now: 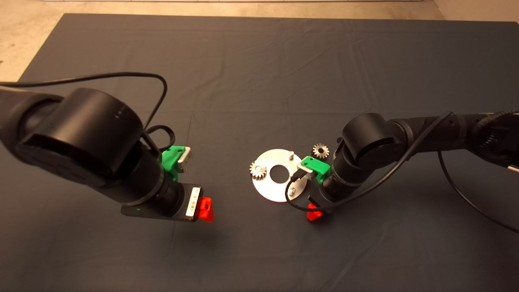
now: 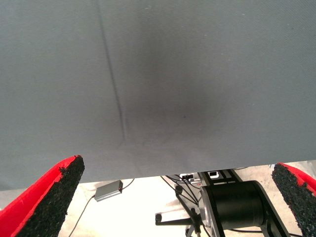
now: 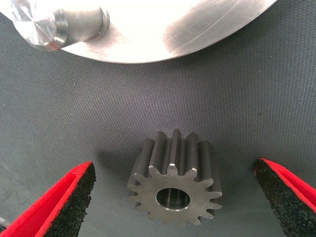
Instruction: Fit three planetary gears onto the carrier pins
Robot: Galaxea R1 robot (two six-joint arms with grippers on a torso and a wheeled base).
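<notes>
My right gripper grabs the second gear by its toothed sides next. This keeps the second gear's center hole [image 3: 173,198] free to slide over a carrier pin.
The shiny carrier disc [image 1: 271,188] lies at the mat's middle. One planetary gear [image 1: 258,170] sits on the disc's left pin. A bare pin [image 1: 290,154] stands at the disc's far side. A second gear [image 1: 320,151] lies on the mat just beyond the disc's right edge. My right gripper [image 1: 314,213] is at the disc's near right edge. In the right wrist view it [image 3: 175,168] is open, its fingers [image 3: 74,197] either side of a third gear [image 3: 175,185] lying flat on the mat, not touching it. The disc's rim [image 3: 173,29] and a pin [image 3: 64,27] show just beyond. My left gripper [image 1: 206,211] is open and empty, left of the disc.
The left wrist view shows its gripper [image 2: 177,167] above bare mat [image 2: 158,74] near the mat's edge, with floor equipment [image 2: 237,202] past it. The right arm's black cable [image 1: 292,198] loops over the disc's near right part. Bare mat spreads on every side.
</notes>
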